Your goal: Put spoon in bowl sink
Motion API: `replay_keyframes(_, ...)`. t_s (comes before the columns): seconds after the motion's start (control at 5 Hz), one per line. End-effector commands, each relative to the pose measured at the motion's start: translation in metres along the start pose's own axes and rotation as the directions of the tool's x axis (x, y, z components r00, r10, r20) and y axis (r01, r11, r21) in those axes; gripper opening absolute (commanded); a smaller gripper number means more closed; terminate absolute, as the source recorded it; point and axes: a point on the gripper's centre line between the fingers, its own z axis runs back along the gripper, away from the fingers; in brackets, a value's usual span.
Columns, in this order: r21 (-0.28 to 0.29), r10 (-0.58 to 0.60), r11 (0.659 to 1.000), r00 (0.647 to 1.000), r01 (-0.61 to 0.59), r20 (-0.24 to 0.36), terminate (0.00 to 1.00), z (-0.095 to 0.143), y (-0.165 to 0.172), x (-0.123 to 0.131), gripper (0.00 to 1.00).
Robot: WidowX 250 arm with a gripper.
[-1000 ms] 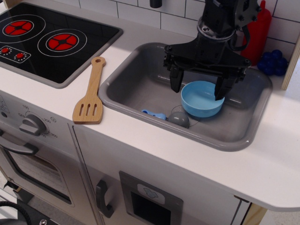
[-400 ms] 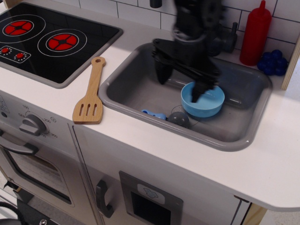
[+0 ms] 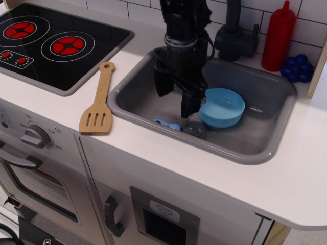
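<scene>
Next, my gripper takes hold of the spoon by its light blue handle (image 3: 168, 124) to put the spoon in the light blue bowl (image 3: 222, 107).
The small spoon (image 3: 183, 126), with a light blue handle and grey domed head, lies on the floor of the grey sink (image 3: 153, 99) near its front wall. The light blue bowl (image 3: 222, 107) stands in the sink just right of the spoon's head and looks slightly tilted. My black gripper (image 3: 176, 97) hangs inside the sink, open, its fingers spread apart. It is above and a little behind the spoon, with its right finger close to the bowl's left rim. It holds nothing.
A long wooden slotted spatula (image 3: 99, 103) lies on the counter left of the sink. A black stove top (image 3: 51, 43) is at the far left. A black faucet (image 3: 234, 31), a red bottle (image 3: 278, 34) and blue grapes (image 3: 297, 68) stand behind the sink.
My gripper has moved left from above the bowl and come down into the sink over the spoon. It has also turned. The bowl now sits slightly tilted.
</scene>
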Motion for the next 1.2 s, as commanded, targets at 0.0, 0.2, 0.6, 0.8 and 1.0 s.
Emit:
replay_keyframes(0.0, 0.005, -0.129, 0.992, 0.992, 0.129, 0.015, 0.0, -0.024, 0.0, 0.003, 1.0)
replay_keyframes(0.2, 0.074, -0.149, 0.986, 0.988, 0.146, 0.033, 0.0, -0.038, 0.0, 0.001, 1.0)
replay_keyframes(0.6, 0.083, -0.134, 0.988, 0.991, 0.132, 0.016, 0.0, -0.051, -0.002, 0.003, 1.0)
replay_keyframes(0.8, 0.088, -0.131, 0.988, 0.991, 0.129, 0.014, 0.0, -0.054, -0.004, 0.001, 0.0)
replay_keyframes(1.0, 0.085, -0.149, 0.985, 0.989, 0.147, 0.01, 0.0, -0.047, -0.004, -0.003, 0.0)
